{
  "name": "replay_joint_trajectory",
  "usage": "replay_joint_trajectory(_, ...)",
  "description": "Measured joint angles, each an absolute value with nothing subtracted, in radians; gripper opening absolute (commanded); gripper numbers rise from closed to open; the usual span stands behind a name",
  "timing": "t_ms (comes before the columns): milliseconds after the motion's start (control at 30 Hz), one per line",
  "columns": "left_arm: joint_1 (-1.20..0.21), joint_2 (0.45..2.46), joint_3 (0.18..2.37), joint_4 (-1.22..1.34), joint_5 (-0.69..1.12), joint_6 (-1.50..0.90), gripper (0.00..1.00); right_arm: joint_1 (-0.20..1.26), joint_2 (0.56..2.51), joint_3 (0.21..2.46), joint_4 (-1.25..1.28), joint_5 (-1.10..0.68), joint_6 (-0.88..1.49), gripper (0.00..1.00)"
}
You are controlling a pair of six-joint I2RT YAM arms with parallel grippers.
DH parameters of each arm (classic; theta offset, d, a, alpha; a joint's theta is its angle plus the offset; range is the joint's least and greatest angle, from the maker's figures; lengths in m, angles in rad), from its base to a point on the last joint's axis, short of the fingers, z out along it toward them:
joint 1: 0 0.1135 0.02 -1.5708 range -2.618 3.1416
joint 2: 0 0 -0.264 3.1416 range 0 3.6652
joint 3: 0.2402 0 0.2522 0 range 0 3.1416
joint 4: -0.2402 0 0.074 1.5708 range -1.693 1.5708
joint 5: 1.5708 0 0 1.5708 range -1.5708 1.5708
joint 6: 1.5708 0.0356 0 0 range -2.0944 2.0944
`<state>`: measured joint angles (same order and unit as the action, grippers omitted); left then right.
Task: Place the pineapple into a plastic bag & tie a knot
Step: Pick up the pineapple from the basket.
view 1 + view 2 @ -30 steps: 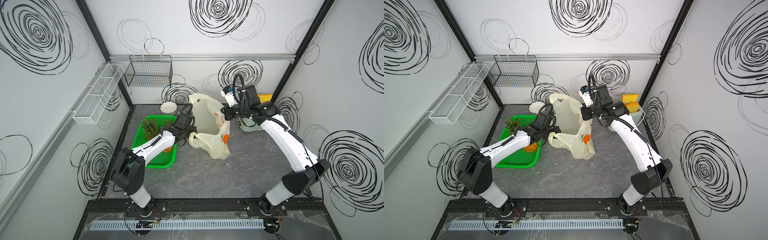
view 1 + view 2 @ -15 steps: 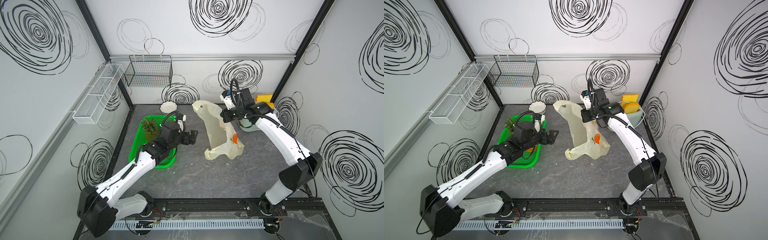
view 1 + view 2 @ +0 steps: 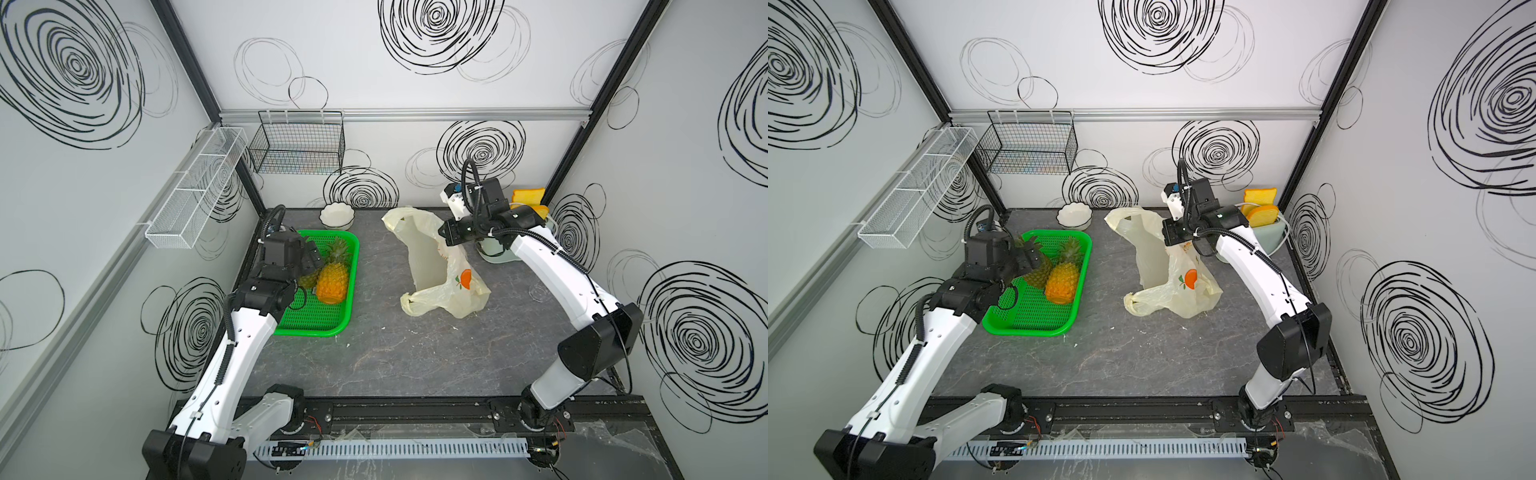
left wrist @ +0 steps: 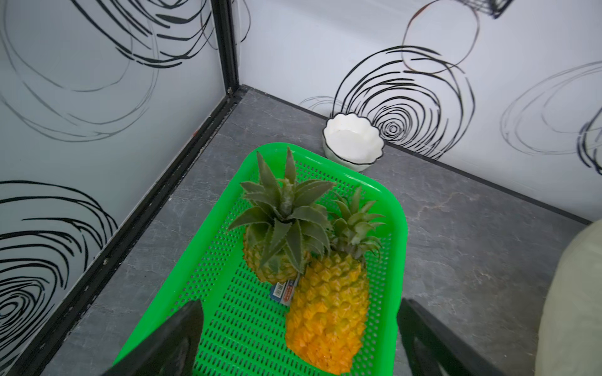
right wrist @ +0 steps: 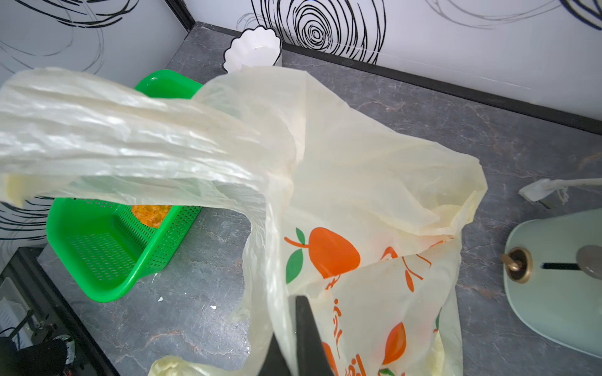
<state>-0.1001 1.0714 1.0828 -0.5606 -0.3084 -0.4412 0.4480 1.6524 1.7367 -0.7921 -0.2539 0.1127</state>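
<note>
The greener pineapple's body needs to stay free to go into the plastic bag (image 3: 428, 266) first, so my left gripper needs to grab the greener pineapple by its leafy top next.
A yellow-orange pineapple (image 3: 332, 283) (image 4: 329, 312) lies in the green tray (image 3: 316, 318) beside a greener pineapple (image 4: 273, 260). My left gripper (image 3: 311, 258) (image 4: 299, 304) hovers open just above them, with nothing between its fingers. The pale-yellow plastic bag (image 3: 428, 266) (image 3: 1179, 291) with orange fruit prints stands slumped at mid-table. My right gripper (image 3: 446, 235) (image 5: 290, 325) is shut on a strip of the bag's upper edge and holds it up. One handle loop (image 5: 114, 146) stretches towards the tray. No knot is in view.
A white scalloped bowl (image 3: 336, 215) sits at the back wall behind the tray. A pale-green toaster (image 3: 1268, 239) with bread slices stands in the back right corner, close to my right arm. Wire baskets (image 3: 299, 145) hang on the walls.
My left gripper has let go of the bag, opened wide and swung left over the tray. The bag has shifted right and now hangs from my right gripper alone.
</note>
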Motion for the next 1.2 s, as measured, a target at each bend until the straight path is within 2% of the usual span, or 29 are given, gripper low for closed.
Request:
replay_joint_trajectory(167, 0.020, 1.220, 1.150, -0.553, -0.228, -0.351, 0.97, 0.448, 1.670, 1.737, -0.792, -0.295, 0.117, 0.00)
replay_joint_trajectory(367, 0.041, 1.377, 1.214, -0.542, -0.186, -0.234, 0.97, 0.448, 1.682, 1.742, -0.793, -0.330, 0.124, 0.00)
replay_joint_trajectory(567, 0.051, 1.428, 1.251, -0.537, -0.137, -0.160, 0.98, 0.448, 1.682, 1.766, -0.781, -0.369, 0.141, 0.00)
replay_joint_trajectory(1033, 0.085, 1.592, 1.319, -0.480, -0.157, -0.147, 0.99, 0.448, 1.682, 1.763, -0.781, -0.387, 0.143, 0.00)
replay_joint_trajectory(1200, 0.079, 1.601, 1.319, -0.461, -0.157, -0.155, 0.70, 0.448, 1.682, 1.763, -0.781, -0.392, 0.143, 0.00)
